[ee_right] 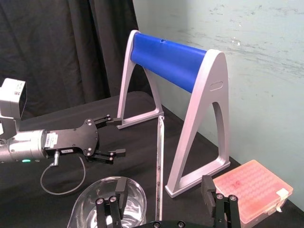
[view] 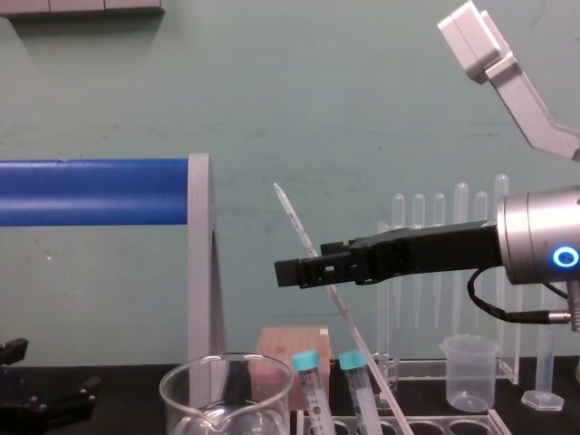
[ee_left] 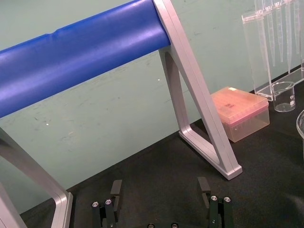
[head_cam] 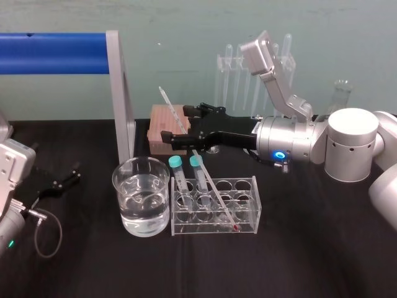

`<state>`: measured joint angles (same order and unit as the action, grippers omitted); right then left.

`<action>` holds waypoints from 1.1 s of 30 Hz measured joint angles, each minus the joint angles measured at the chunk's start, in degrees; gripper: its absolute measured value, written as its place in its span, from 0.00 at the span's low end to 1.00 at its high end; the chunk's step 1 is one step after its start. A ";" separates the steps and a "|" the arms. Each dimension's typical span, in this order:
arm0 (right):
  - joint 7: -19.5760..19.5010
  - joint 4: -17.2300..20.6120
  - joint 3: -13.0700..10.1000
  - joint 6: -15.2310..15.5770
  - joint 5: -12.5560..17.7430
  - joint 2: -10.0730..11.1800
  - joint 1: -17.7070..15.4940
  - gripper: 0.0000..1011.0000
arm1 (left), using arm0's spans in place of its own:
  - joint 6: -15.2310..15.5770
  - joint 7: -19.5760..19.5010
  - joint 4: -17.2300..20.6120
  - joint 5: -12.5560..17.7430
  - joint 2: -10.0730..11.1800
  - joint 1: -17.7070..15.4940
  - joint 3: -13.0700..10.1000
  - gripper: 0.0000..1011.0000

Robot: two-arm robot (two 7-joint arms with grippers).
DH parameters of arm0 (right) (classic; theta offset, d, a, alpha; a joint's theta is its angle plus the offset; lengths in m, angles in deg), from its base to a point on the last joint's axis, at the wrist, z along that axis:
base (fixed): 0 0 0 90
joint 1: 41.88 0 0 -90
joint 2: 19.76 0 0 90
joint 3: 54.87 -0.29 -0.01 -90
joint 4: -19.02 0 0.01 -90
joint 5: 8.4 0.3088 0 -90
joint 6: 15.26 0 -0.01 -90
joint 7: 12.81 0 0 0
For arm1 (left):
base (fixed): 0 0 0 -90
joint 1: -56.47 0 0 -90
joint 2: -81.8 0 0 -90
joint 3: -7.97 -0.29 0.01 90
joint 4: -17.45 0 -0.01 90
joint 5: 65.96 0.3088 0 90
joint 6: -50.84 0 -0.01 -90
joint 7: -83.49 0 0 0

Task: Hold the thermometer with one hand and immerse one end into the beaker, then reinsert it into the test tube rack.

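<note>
I need to grab the thermometer next with my right gripper by the bare middle of its rod [ee_right: 159, 192], because the rack and its capped tubes crowd the thermometer's lower end.
The thermometer [head_cam: 214, 189] leans in the test tube rack [head_cam: 248, 214], red tip down at the rack's front and top slanting back to the left. My right gripper [head_cam: 180, 124] reaches in from the right at mid-height of the rod, open, one finger on each side and neither touching it. In the right wrist view the thermometer [ee_right: 159, 161] stands in the wide gap of that gripper [ee_right: 163, 187]. The beaker [head_cam: 141, 195], holding water, stands just left of the rack. My left gripper [head_cam: 59, 180] rests open at the table's left [ee_left: 159, 187].
Two teal-capped tubes [head_cam: 178, 171] stand in the rack's left holes. A blue roller on a silver frame [head_cam: 121, 99] rises behind the beaker. A pink tip box [head_cam: 164, 127], a pipette stand [head_cam: 232, 74], a small plastic beaker [view: 467, 372] and a measuring cylinder [head_cam: 341, 93] line the back.
</note>
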<state>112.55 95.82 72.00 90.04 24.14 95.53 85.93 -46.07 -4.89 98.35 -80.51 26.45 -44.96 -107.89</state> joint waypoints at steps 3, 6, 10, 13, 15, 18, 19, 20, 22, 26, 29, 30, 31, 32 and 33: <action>-0.01 0.00 0.00 0.02 0.01 -0.01 -0.01 0.99 | 0.00 0.00 0.00 0.00 0.00 0.00 0.00 1.00; -0.02 -0.01 -0.01 0.03 0.03 -0.02 -0.03 0.98 | 0.00 0.00 0.00 0.00 0.00 0.00 0.00 1.00; -0.04 -0.02 -0.03 0.06 0.06 -0.04 -0.04 0.91 | 0.00 0.00 0.00 0.00 0.00 0.00 0.00 1.00; -0.06 -0.04 -0.06 0.09 0.06 -0.05 -0.06 0.81 | 0.00 0.00 0.00 0.00 0.00 0.00 0.00 1.00; -0.07 -0.05 -0.06 0.10 0.06 -0.05 -0.07 0.78 | 0.00 0.00 0.00 0.00 0.00 0.00 0.00 1.00; -0.09 -0.07 -0.06 0.11 0.06 -0.05 -0.08 0.64 | 0.00 0.00 0.00 0.00 0.00 0.00 0.00 1.00; -0.09 -0.07 -0.06 0.11 0.06 -0.05 -0.08 0.62 | 0.00 0.00 0.00 0.00 0.00 0.00 0.00 1.00; -0.09 -0.08 -0.06 0.11 0.06 -0.05 -0.08 0.60 | 0.00 0.00 0.00 0.00 0.00 0.00 0.00 1.00; -0.10 -0.08 -0.06 0.11 0.06 -0.05 -0.08 0.56 | 0.00 0.00 0.00 0.00 0.00 0.00 0.00 1.00; -0.12 -0.08 -0.06 0.11 0.06 -0.05 -0.08 0.42 | 0.00 0.00 0.00 0.00 0.00 0.00 0.00 1.00; -0.13 -0.08 -0.06 0.11 0.06 -0.05 -0.08 0.34 | 0.00 0.00 0.00 0.00 0.00 0.00 0.00 1.00; -0.14 -0.08 -0.06 0.12 0.06 -0.05 -0.09 0.28 | 0.00 0.00 0.00 0.00 0.00 0.00 0.00 1.00; -0.14 -0.08 -0.06 0.12 0.06 -0.05 -0.09 0.24 | 0.00 0.00 0.00 0.00 0.00 0.00 0.00 1.00; -0.15 -0.08 -0.06 0.12 0.06 -0.05 -0.09 0.24 | 0.00 0.00 0.00 0.00 0.00 0.00 0.00 1.00; -0.15 -0.08 -0.06 0.12 0.06 -0.05 -0.09 0.22 | 0.00 0.00 0.00 0.00 0.00 0.00 0.00 1.00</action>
<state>112.41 95.74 71.94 90.16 24.20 95.48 85.84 -46.07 -4.89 98.35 -80.51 26.44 -44.96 -107.90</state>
